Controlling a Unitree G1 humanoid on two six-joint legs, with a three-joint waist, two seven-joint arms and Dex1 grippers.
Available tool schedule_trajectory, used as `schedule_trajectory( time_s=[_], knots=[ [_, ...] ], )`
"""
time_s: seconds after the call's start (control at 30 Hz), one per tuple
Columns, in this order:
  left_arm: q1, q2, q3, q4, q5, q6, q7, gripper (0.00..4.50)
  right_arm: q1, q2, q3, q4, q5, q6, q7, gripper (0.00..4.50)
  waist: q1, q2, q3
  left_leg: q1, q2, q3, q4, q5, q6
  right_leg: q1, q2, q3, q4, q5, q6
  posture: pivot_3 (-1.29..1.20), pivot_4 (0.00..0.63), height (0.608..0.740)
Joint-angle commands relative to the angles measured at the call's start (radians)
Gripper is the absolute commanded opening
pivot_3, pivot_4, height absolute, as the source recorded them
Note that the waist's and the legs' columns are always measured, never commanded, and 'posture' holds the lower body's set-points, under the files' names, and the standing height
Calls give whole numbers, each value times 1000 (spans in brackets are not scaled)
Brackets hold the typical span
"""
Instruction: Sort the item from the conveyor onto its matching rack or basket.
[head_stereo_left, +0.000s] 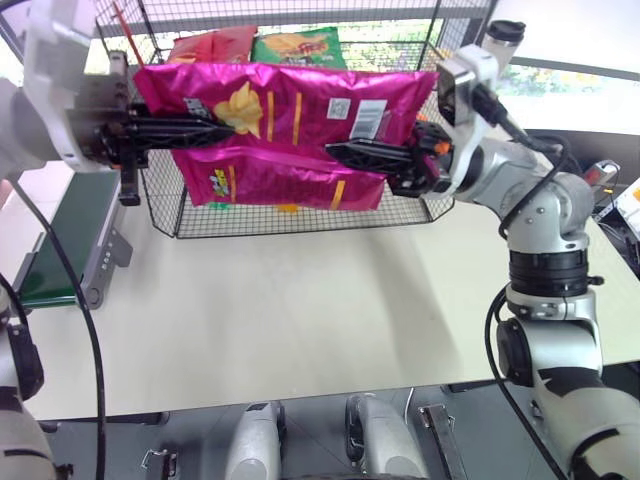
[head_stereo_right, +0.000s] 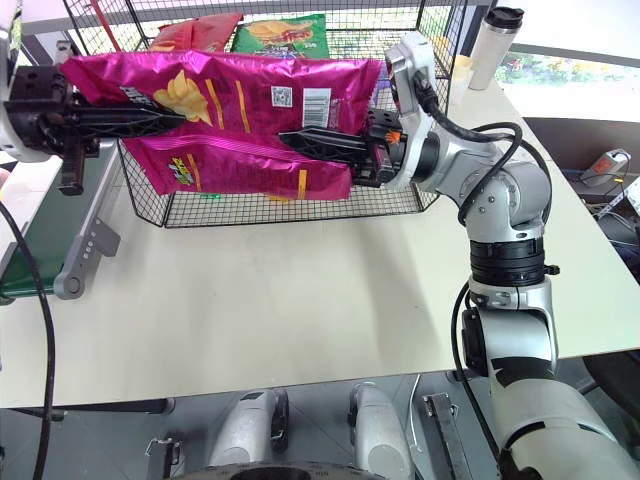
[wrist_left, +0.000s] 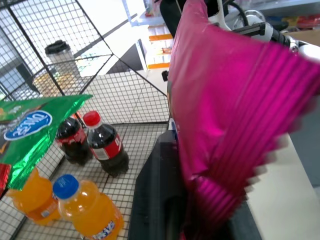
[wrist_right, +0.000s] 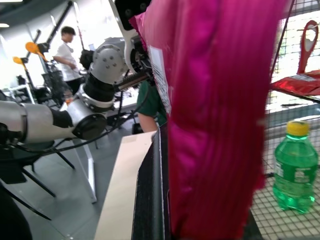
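The magenta snack bag (head_stereo_left: 290, 105) hangs in front of the rack's upper level (head_stereo_left: 300, 50) and would still be in my left gripper if my right gripper opened now, so it's too early to let go. My right gripper should keep holding it and first move about 17 cm forward, toward the free spot beside the green bag, and about 4 cm up.
The item, a magenta-pink snack bag (head_stereo_left: 285, 100) with a yellow chips picture, hangs stretched sideways in the air in front of the black wire rack (head_stereo_left: 300, 226). My left gripper (head_stereo_left: 212, 126) reaches in from the left and is shut on the bag's left part; the left wrist view shows the foil (wrist_left: 225, 125) crumpled between its fingers. From the right, my right gripper (head_stereo_left: 338, 152) is shut on the bag's lower right part. The bag's lower half hangs in the air too, bent at a crease. The dark-green conveyor (head_stereo_left: 65, 235) lies at the left.
Red chip bags (head_stereo_left: 210, 44) and a green chip bag (head_stereo_left: 298, 45) lie on the rack's upper level. Cola bottles (wrist_left: 104, 149), orange bottles (wrist_left: 86, 212) and a green bottle (wrist_right: 295, 167) stand inside. A lidded cup (head_stereo_left: 505, 42) stands at the table's (head_stereo_left: 300, 320) back right. A person (wrist_right: 65, 50) stands far off.
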Motion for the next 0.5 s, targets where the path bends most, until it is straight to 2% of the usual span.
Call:
schedule_trajectory(
  time_s=[0.03,0.13,0.2,0.23,0.37,0.5],
  knots=[
    [14,16,43,-10,-28,33,13,1767,0,-15,-17,-49,2,-17,-18,0,0,0,0,0,0,0,0,0,0,0,0,0,0,0,0,0,150,740],
    [46,7,64,-22,-43,51,35,3092,9,-19,-30,-65,10,-12,-36,0,1,0,0,0,0,0,0,0,0,0,0,0,0,0,0,0,150,740],
    [58,-6,82,-12,-41,49,68,4141,17,-25,-41,-83,19,-4,-53,0,1,0,0,0,0,0,0,0,0,0,0,0,0,0,0,0,150,740],
    [61,-12,89,-5,-38,45,85,4459,21,-28,-45,-92,24,-1,-61,0,2,0,0,0,0,0,0,0,0,0,0,0,0,0,0,0,150,740],
    [91,-14,107,43,10,2,127,4459,49,-52,-79,-139,41,15,-112,0,1,0,0,0,0,0,0,0,0,0,0,0,0,0,0,0,150,740],
    [143,-12,171,98,18,-10,180,4459,94,-159,-211,-216,74,43,-200,0,3,0,0,0,0,0,0,0,0,0,0,0,0,0,0,0,150,740]
  ],
)
